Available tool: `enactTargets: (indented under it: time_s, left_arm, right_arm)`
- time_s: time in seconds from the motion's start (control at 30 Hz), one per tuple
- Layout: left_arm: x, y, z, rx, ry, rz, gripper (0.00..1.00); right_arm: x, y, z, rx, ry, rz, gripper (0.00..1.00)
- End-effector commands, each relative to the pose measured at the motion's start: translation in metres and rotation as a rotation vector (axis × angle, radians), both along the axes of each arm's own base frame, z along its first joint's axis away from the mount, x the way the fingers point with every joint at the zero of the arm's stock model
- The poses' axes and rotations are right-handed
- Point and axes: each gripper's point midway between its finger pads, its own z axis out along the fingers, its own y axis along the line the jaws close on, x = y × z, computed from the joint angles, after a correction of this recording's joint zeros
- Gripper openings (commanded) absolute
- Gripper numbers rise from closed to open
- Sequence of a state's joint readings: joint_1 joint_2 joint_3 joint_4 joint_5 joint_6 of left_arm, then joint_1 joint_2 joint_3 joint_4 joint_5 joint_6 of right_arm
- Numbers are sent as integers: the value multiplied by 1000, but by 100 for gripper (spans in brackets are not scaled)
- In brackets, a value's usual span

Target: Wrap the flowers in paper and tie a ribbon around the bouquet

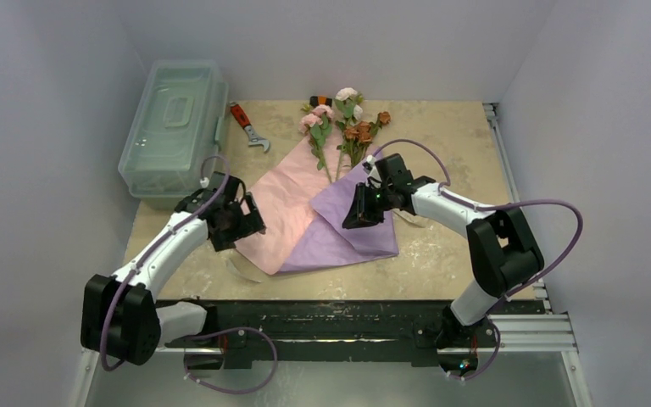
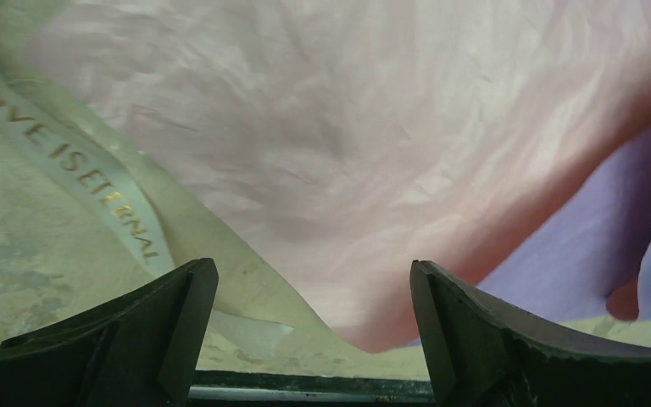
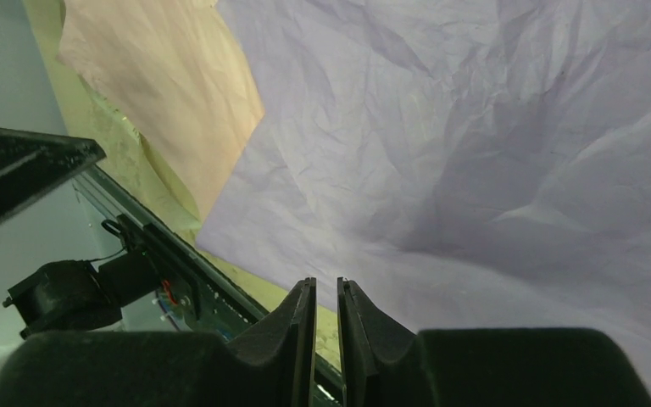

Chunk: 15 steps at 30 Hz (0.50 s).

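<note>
My left gripper grabs the paper by its unfolded pink edge (image 1: 253, 257) next, to wrap the flowers (image 1: 343, 127).
The paper (image 1: 284, 208) lies flat mid-table, pink face up, its right part folded over to show lilac (image 1: 347, 225). The flowers (image 1: 343, 127) rest at its far corner, stems on the sheet, blooms pointing away. A loop of the cream ribbon (image 1: 246, 270) shows by the paper's near left edge. My left gripper (image 1: 242, 222) hovers at that edge, wide open and empty. In the left wrist view its gripper (image 2: 314, 280) frames the pink paper (image 2: 347, 144) and the lettered ribbon (image 2: 76, 170). My right gripper (image 1: 363, 206) is over the lilac fold (image 3: 475, 153). Its jaws (image 3: 325, 292) are almost together with nothing between them.
A clear plastic toolbox (image 1: 174, 127) stands at the far left, with a red wrench (image 1: 248, 125) beside it. A small orange-and-black item (image 1: 320, 101) lies behind the blooms. A black rail (image 1: 347, 314) runs along the near table edge.
</note>
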State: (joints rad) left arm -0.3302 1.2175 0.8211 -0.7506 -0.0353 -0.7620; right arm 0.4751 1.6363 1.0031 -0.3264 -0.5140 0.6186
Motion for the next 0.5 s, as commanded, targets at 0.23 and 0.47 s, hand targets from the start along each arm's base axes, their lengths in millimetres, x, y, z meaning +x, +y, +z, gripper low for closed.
enactTargets:
  time_s: [0.23,0.47]
  left_arm:
    - [27,63,-14,-117,-61,214,93]
    - [36,85,-31,-190,-87,325,87]
  right_arm:
    - [1,5,17,7,-30,28,22]
    - [-12,-1,14,6,-13,20,22]
